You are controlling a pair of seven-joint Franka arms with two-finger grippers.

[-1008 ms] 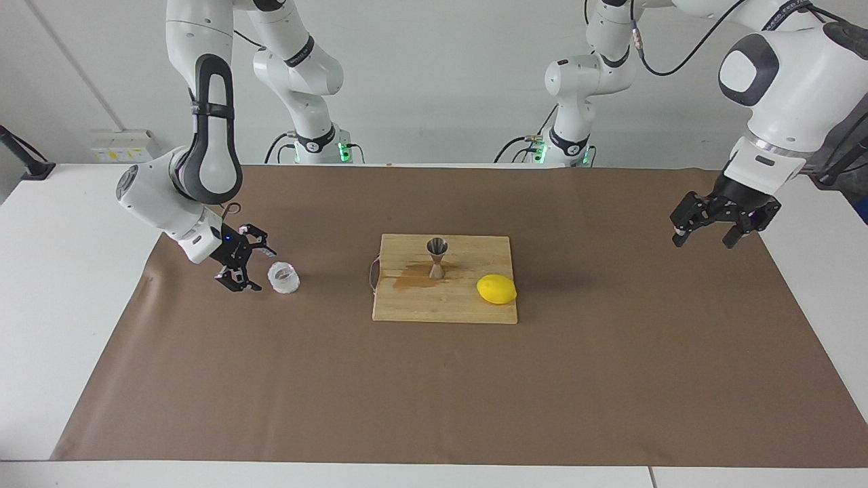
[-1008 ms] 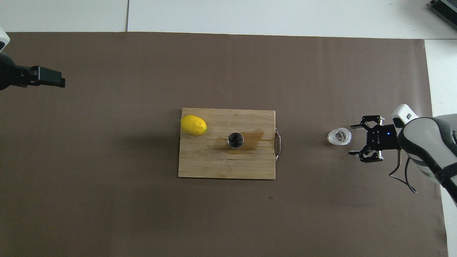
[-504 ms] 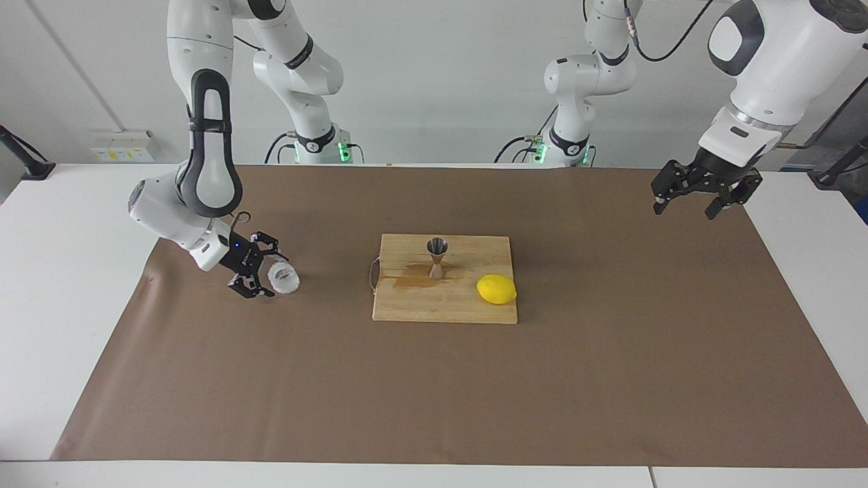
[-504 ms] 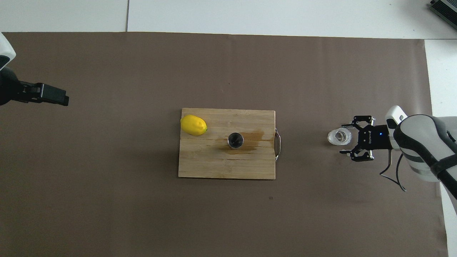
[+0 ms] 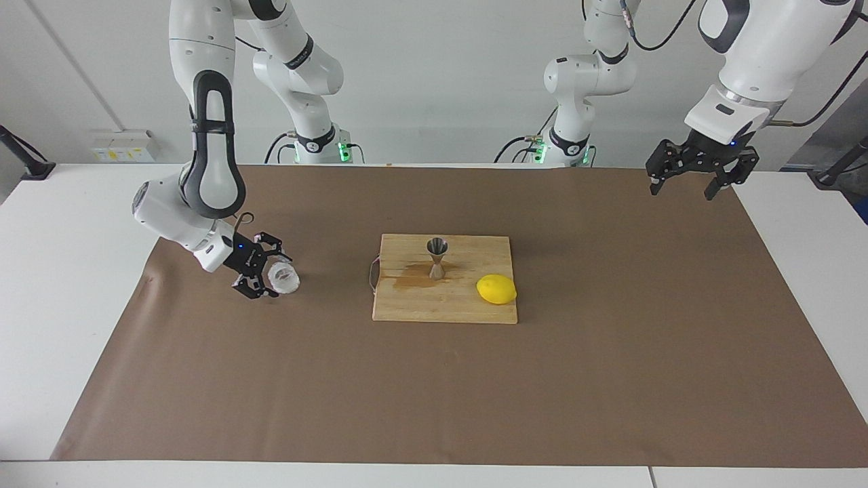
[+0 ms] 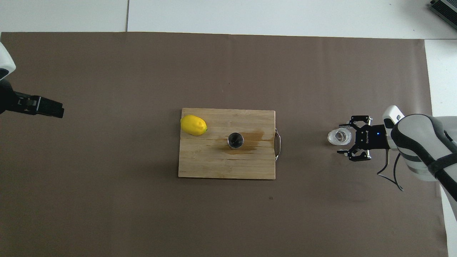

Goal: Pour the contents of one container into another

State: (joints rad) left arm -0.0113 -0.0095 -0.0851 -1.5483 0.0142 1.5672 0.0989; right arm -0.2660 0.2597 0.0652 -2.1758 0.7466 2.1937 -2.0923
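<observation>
The translucent faceted cup has both fingers of my right gripper on either side, low above the brown mat, so my right gripper will close on it.
The translucent faceted cup stands on the brown mat, toward the right arm's end of the table. My right gripper is low at the cup, open, with one finger on each side of it; the fingers are not closed on it. The steel jigger stands upright on the wooden cutting board. My left gripper hangs open and empty, high over the mat's corner at the left arm's end.
A yellow lemon lies on the board's corner toward the left arm's end. A wet stain spreads on the board around the jigger. The board's metal handle faces the cup.
My right gripper has slid toward the cup until its open fingers flank it. My left arm has risen and drawn back toward the robots.
</observation>
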